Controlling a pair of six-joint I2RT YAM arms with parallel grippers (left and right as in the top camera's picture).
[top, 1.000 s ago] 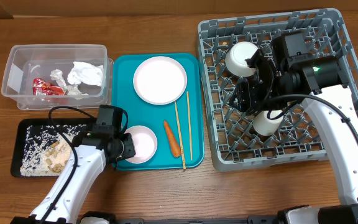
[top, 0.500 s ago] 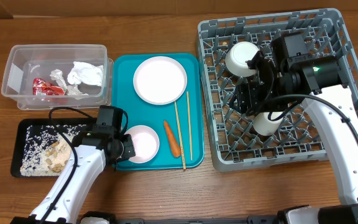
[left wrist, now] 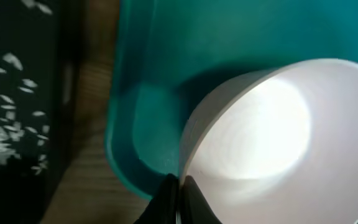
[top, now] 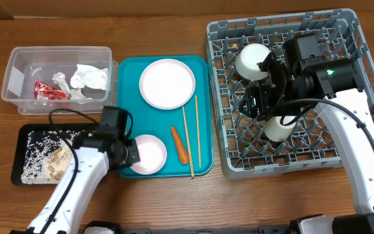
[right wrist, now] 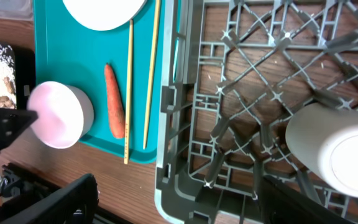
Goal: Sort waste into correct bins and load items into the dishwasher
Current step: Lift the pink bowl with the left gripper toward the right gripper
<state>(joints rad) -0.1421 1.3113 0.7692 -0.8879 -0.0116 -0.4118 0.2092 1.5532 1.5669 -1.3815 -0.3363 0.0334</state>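
I need to load the dish rack (top: 214, 91), so my right gripper needs to reach the small pink bowl and grab the bowl's free rim opposite my left gripper.
My left gripper (top: 132, 156) (left wrist: 179, 182) is shut on the left rim of a small pink bowl (top: 150, 155) (left wrist: 272, 137). The bowl sits tilted at the teal tray's (top: 135, 110) front left corner. On the tray also lie a round white plate (top: 167, 83), an orange carrot (top: 180, 144) and two wooden chopsticks (top: 187, 140). Over the grey dish rack (top: 214, 91) my right gripper (top: 257, 101) (right wrist: 185, 202) hangs open and holds nothing. A white bowl (top: 252, 60) and a white cup (top: 279, 127) (right wrist: 337, 149) stand in the rack on either side of it.
A clear tub (top: 60, 50) at the back left holds crumpled tissue (top: 91, 76) and a red wrapper (top: 47, 91). A black tray (top: 17, 156) with rice and food scraps (top: 54, 162) lies just left of my left arm.
My left gripper has shut on the bowl's rim, and the bowl has shifted slightly. My right gripper's fingers have stayed open above the rack.
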